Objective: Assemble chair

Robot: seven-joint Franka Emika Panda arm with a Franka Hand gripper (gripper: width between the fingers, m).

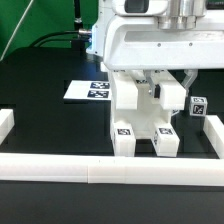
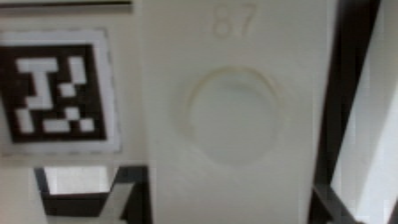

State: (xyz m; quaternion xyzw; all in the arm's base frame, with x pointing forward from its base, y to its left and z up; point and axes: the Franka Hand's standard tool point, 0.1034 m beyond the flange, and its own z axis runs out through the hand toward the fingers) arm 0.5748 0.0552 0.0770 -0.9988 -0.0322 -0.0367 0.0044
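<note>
The gripper needs to open, because the flat white chair piece sits down on the chair's upper part (image 1: 134, 90).
The chair (image 1: 140, 118) stands partly built in the middle of the black table, a blocky white body on two front legs with small tags at their feet. My gripper (image 1: 166, 86) reaches down from the white arm onto the chair's upper part on the exterior view's right. In the wrist view a flat white chair piece (image 2: 240, 110), with an embossed oval and a moulded number, fills the space between my dark fingers (image 2: 139, 198). The gripper (image 2: 228, 200) is shut on this piece. A black-and-white tag (image 2: 54, 95) shows beside it.
The marker board (image 1: 88, 90) lies flat at the back on the exterior view's left. A small white tagged block (image 1: 197, 108) sits at the right. White border bars run along the front (image 1: 110, 168), left (image 1: 6, 125) and right (image 1: 214, 135).
</note>
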